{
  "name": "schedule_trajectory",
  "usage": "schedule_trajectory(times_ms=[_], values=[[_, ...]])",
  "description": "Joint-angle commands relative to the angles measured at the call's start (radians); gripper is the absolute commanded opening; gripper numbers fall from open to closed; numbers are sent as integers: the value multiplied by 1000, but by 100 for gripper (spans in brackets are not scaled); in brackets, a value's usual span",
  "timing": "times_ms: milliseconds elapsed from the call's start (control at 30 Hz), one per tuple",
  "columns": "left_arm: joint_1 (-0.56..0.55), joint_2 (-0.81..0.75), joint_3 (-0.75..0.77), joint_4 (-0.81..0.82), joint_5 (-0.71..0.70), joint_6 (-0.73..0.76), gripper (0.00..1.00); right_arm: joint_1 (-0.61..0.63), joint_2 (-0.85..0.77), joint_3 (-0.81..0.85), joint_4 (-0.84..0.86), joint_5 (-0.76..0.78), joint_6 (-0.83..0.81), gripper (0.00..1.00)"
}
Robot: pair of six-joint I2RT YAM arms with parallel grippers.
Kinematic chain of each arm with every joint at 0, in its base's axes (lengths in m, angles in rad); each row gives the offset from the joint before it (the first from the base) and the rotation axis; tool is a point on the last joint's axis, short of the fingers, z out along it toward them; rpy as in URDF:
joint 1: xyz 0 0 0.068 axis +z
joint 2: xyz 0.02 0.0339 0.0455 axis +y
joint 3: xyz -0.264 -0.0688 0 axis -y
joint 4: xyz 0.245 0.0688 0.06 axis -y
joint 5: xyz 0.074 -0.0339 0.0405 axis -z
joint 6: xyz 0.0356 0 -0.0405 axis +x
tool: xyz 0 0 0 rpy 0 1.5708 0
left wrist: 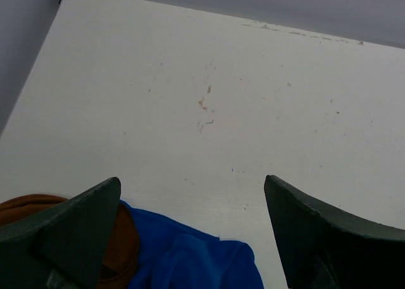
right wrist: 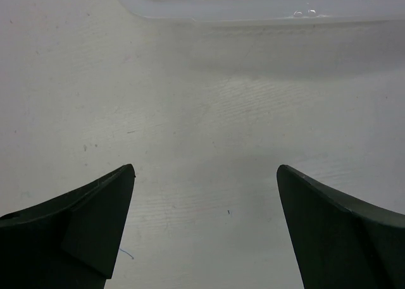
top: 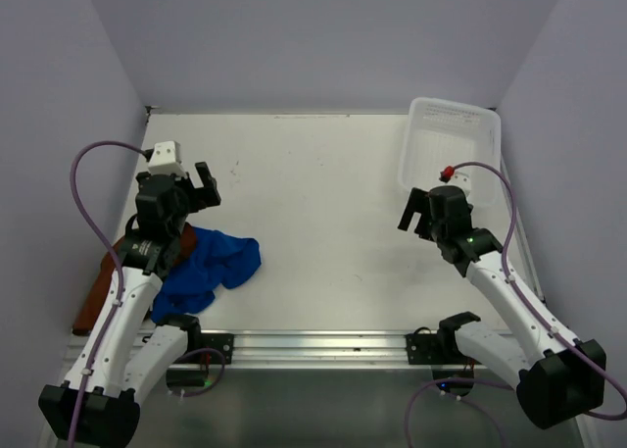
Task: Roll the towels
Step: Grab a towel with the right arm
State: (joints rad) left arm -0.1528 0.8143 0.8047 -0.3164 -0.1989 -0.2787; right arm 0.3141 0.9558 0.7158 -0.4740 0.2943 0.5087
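My right gripper grabs the blue towel by its edge farthest from the brown towel next, to pull the blue towel away for rolling.
The blue towel (top: 211,267) lies crumpled at the near left of the table, partly over the rust-brown towel (top: 103,291), which reaches to the left edge under my left arm. Both show at the bottom of the left wrist view, blue towel (left wrist: 190,257) and brown towel (left wrist: 120,245). My left gripper (top: 196,185) is open and empty, held above the table just beyond the towels; it also shows in the left wrist view (left wrist: 193,188). My right gripper (top: 416,213) is open and empty over bare table; it also shows in the right wrist view (right wrist: 205,172).
A white perforated plastic basket (top: 453,139) stands at the far right, just beyond my right gripper; its near wall (right wrist: 253,1) shows in the right wrist view. Grey walls close the table on three sides.
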Motion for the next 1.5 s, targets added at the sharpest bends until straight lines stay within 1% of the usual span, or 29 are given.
schedule_trajectory(times_ms=[0,67,133,167,200,267,333,400,467,500,533,600,633,667,700,800,833,900,933,1000,1033,1133,1167,1200,1400,1467], values=[[7,6,4,13,-22,-22,100,2,-2,23,25,2,10,99],[7,6,1,17,-10,-22,100,2,-11,24,44,-10,-4,99],[7,6,-1,22,13,-20,100,2,-17,10,110,-53,-21,99],[7,12,-1,23,19,-20,100,2,-17,4,136,-122,-44,99],[7,14,-2,22,19,-20,100,2,-15,-9,197,-159,-50,99],[7,20,-7,16,-7,-33,100,3,-9,-22,260,-254,-62,99],[7,31,-13,8,-36,-62,100,22,14,-21,311,-280,-64,99],[7,57,-15,-13,-66,-99,100,49,44,19,293,-268,-78,99],[7,97,5,-50,-121,-108,100,103,107,49,287,-290,-104,99],[7,109,25,-70,-151,-126,100,127,135,69,296,-325,-107,99],[7,117,33,-84,-196,-129,100,190,156,77,307,-334,-105,99],[7,112,37,-95,-226,-132,100,262,227,97,340,-348,-105,99],[7,100,37,-95,-252,-137,100,336,282,105,353,-351,-101,99],[7,70,33,-92,-267,-139,100,371,308,112,368,-353,-92,99],[7,50,25,-87,-304,-140,100,437,333,128,400,-363,-82,99],[7,-30,7,-72,-387,-151,100,520,441,172,465,-382,-49,99],[7,-47,4,-66,-402,-154,100,569,467,191,469,-385,-42,99],[9,-79,-4,-62,-422,-165,100,617,563,261,503,-400,-26,98],[9,-84,-7,-62,-424,-168,100,663,595,290,506,-414,-19,96],[9,-87,-7,-61,-425,-168,100,700,703,371,512,-426,10,94],[9,-83,-6,-64,-427,-166,100,724,742,395,515,-429,49,91],[10,-69,-1,-75,-424,-169,100,730,860,436,587,-446,161,84],[10,-66,1,-76,-419,-169,99,732,883,453,621,-454,180,80],[10,-67,1,-76,-412,-169,100,738,932,467,626,-452,201,79],[12,-60,-1,-70,-378,-166,100,764,1026,560,572,-399,221,72],[12,-55,-1,-70,-369,-166,100,764,1051,571,572,-399,237,71]])
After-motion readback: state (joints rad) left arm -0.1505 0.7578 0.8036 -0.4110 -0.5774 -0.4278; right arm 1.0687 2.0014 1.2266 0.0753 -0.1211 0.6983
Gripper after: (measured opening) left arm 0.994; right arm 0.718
